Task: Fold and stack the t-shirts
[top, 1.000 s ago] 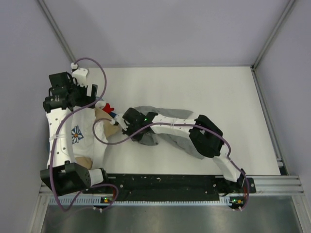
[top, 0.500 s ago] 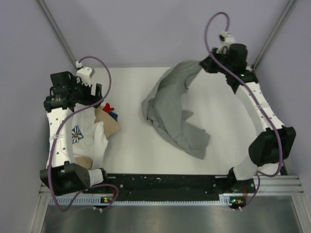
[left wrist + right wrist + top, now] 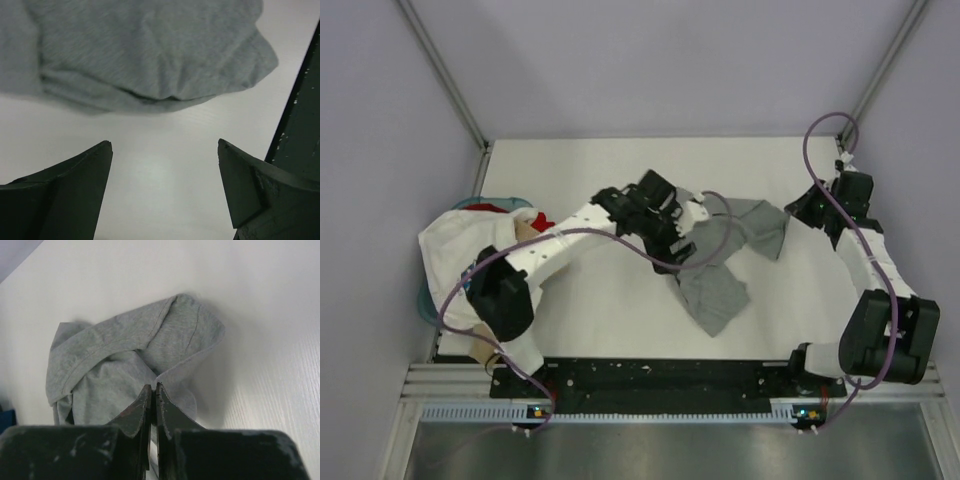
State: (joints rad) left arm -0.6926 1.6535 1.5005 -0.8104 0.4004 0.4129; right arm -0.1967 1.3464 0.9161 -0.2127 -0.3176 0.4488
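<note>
Next, the left gripper grabs the grey t-shirt by its folded edge [image 3: 679, 282] [image 3: 160, 103], away from the shoulder my right gripper holds, to spread the t-shirt for folding.
A heather-grey t-shirt [image 3: 720, 290] lies crumpled in the middle of the table. My left gripper [image 3: 675, 240] hovers over its left part, open and empty. In the left wrist view the gripper [image 3: 165, 145] has bare table between its fingers and the grey t-shirt's [image 3: 150, 50] folded edge just beyond the tips. My right gripper [image 3: 802, 210] is at the shirt's right corner. In the right wrist view it [image 3: 153, 386] is shut on the edge of the grey t-shirt [image 3: 125, 350], which rises slightly toward the tips. A white t-shirt [image 3: 445, 250] is heaped at the left with red [image 3: 498, 208] and tan [image 3: 528, 232] ones.
The heap at the left sits in a teal basket [image 3: 424, 300]. Purple cables loop from both arms, the left one's [image 3: 650, 262] lying across the shirt. Grey walls close the table at the back and both sides. A black rail [image 3: 660, 375] runs along the near edge.
My left arm swung from the heap at the left to the middle, over the grey t-shirt. My right arm moved from the middle out to the right, and the lifted shirt now lies crumpled on the table, its edge still held up a little by the right gripper.
</note>
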